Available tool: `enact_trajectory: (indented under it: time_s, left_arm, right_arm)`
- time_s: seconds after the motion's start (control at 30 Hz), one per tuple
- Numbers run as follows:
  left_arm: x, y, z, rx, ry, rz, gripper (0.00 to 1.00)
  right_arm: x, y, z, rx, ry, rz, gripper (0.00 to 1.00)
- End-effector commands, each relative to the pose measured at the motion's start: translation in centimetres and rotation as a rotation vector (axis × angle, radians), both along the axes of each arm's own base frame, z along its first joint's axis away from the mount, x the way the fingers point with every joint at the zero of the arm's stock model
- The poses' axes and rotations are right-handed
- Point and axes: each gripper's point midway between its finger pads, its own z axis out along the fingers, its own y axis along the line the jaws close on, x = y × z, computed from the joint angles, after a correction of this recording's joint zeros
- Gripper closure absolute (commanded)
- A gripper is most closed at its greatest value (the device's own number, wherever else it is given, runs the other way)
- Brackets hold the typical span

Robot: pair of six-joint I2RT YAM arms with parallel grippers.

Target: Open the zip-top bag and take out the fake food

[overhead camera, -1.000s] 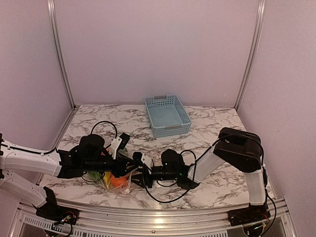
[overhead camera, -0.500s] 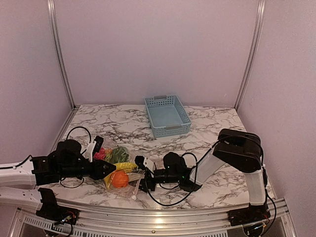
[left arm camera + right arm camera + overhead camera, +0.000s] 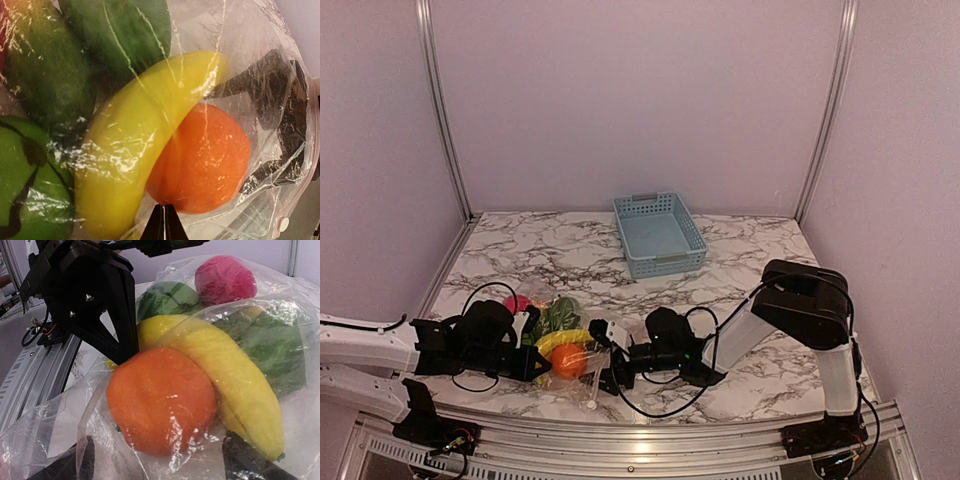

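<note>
I have reached in through the bag's open end with my right gripper. Next I should grab the orange ball point(image 3: 568, 362) by opposite sides to take it out.
The clear zip-top bag point(image 3: 584, 384) lies at the front left of the table with the fake food inside: an orange ball point(image 3: 568, 362), a yellow banana point(image 3: 563, 340), a dark green vegetable point(image 3: 558, 315) and a pink-red fruit point(image 3: 517, 303). A green striped ball point(image 3: 25, 185) shows in the left wrist view. My left gripper point(image 3: 164, 215) is shut, its tips against the side of the orange ball point(image 3: 205, 160). My right gripper point(image 3: 160, 462) is open. Its fingers point(image 3: 85, 460) are inside the bag's open end near the orange ball point(image 3: 160, 400).
A light blue lattice basket point(image 3: 660, 262) stands at the back centre of the marble table. The table's front rail runs close below both grippers. The right arm's cable loops on the table behind its wrist.
My left arm drew back to the left, uncovering the bag and food, then moved right again up to the orange ball. The right gripper stayed at the bag.
</note>
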Motion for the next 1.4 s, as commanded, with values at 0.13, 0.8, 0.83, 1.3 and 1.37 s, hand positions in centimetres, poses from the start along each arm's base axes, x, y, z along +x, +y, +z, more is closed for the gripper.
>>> enact_trajectory:
  time_s: [0.13,0.8,0.83,1.3,1.37]
  left_arm:
    - [1.3,-2.1,-0.3,-0.017,0.005,-0.01,0.97]
    - [3.4,-1.3,5.0,-0.059,-0.094,-0.023,0.6]
    - [3.7,-1.0,5.4,-0.048,-0.103,-0.015,0.58]
    - [8.7,2.3,3.6,0.162,-0.108,0.163,0.42]
    - [9.0,2.3,2.9,0.18,-0.094,0.167,0.4]
  right_arm:
    - [0.0,1.7,0.5,-0.019,-0.035,0.037,0.06]
    - [2.5,0.5,-0.2,-0.093,-0.037,-0.113,0.46]
    - [2.5,0.2,0.1,-0.087,-0.036,-0.117,0.46]
    - [3.4,-4.5,1.6,-0.087,0.014,-0.2,0.5]
    - [3.5,-5.2,1.9,-0.092,0.018,-0.213,0.51]
